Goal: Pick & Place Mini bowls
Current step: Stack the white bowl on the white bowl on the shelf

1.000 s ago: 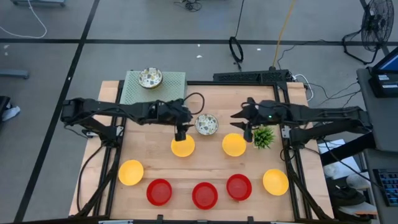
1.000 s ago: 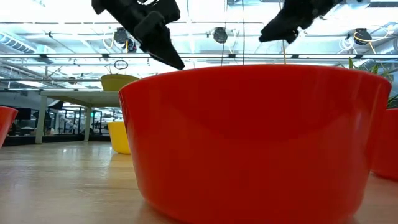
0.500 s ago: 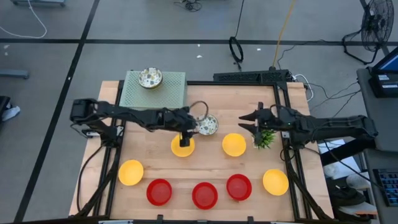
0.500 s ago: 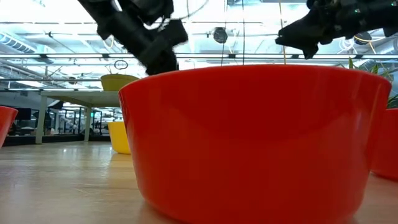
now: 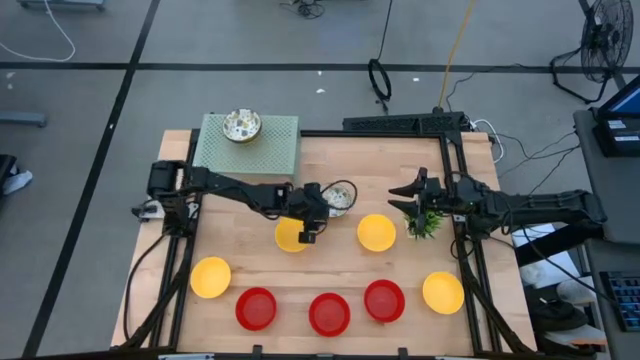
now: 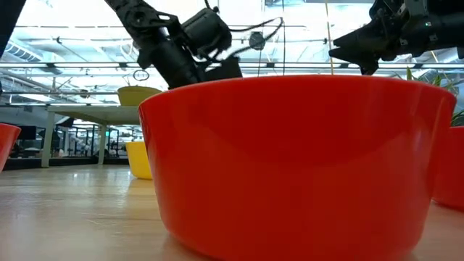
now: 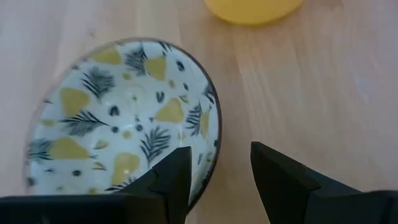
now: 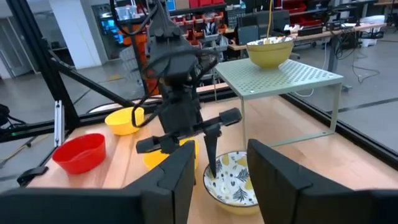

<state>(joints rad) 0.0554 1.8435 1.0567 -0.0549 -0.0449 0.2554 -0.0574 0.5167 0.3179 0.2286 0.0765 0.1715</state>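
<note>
The left gripper needs to grip the white leaf-patterned bowl by its rim (image 7: 211,155) next, so that it can move the bowl onto the green stand.
My left gripper (image 7: 219,152) is open and low over the white leaf-patterned bowl (image 5: 340,197). One finger (image 7: 171,177) stands inside the bowl's rim (image 7: 213,134) and the other (image 7: 280,177) outside it. The right wrist view shows that gripper (image 8: 208,146) pointing down into the bowl (image 8: 235,180). A second patterned bowl (image 5: 241,125) sits on the green perforated stand (image 5: 275,145). Yellow bowls (image 5: 376,232) (image 5: 211,277) (image 5: 442,292) and three red bowls (image 5: 329,313) rest on the table. My right gripper (image 5: 415,190) hangs open above the plant. My left gripper straddles the patterned bowl's rim (image 7: 213,134) from above, one finger inside and one outside. Whether either finger touches the bowl I cannot tell. The bowl rests on the table.
A yellow bowl (image 5: 291,236) lies partly under the left gripper. The small green plant (image 5: 424,220) stands by the right frame rail. In the low view a red bowl (image 6: 297,159) fills the foreground. Bare wood lies between the stand and the right arm.
My left gripper has moved from above the yellow bowl toward the table's right, down onto the patterned bowl, and has turned as the arm stretched out. My right gripper has drawn back toward the table's right edge, over the plant.
</note>
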